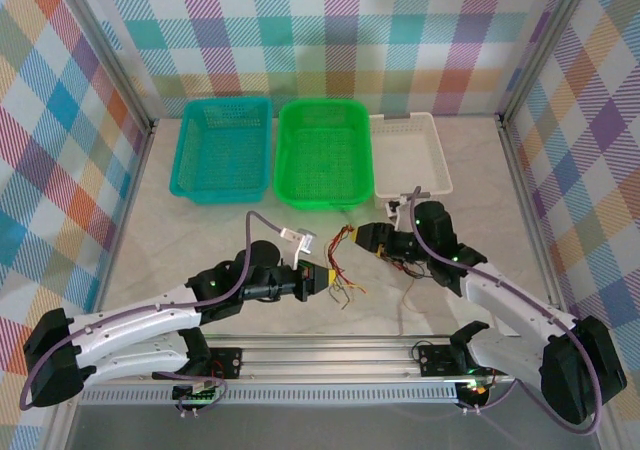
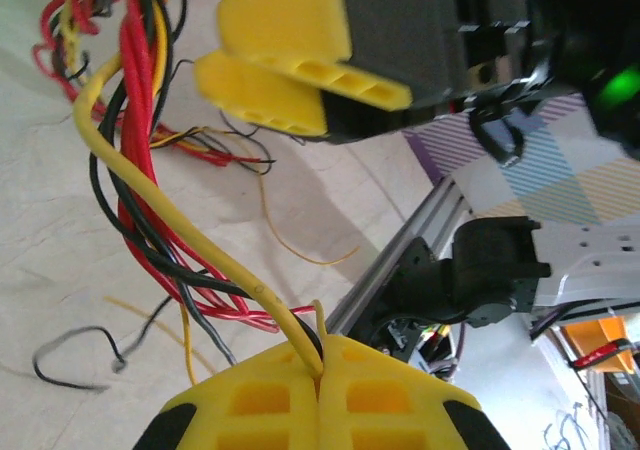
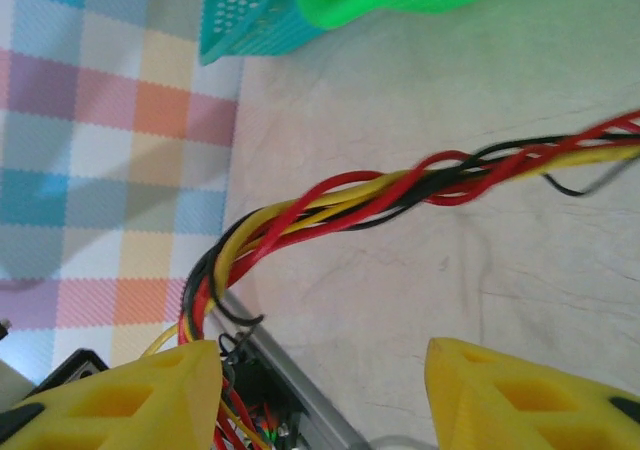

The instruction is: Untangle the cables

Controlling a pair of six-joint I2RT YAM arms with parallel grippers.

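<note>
The robot's right gripper will next grab the twisted heap across several cables and hold it, away from the left gripper's pinch, so that the yellow cable can be untangled.
The cables (image 1: 340, 262) are a small twisted bunch of red, yellow and black wires on the table between my two grippers. My left gripper (image 1: 324, 278) is shut on a yellow cable (image 2: 150, 185), pinched at the fingertips (image 2: 322, 358), with red and black strands running beside it. My right gripper (image 1: 363, 238) is just right of the bunch and stands open (image 3: 320, 370). The twisted bundle (image 3: 400, 195) curves past its left finger (image 3: 110, 400) without being clamped. The right gripper's yellow fingers (image 2: 280, 70) hang above the bunch in the left wrist view.
A teal basket (image 1: 222, 145), a green basket (image 1: 325, 150) and a white basket (image 1: 410, 155) stand in a row at the back. Loose thin strands (image 2: 300, 255) lie on the marble tabletop. The aluminium rail (image 1: 330, 355) runs along the near edge.
</note>
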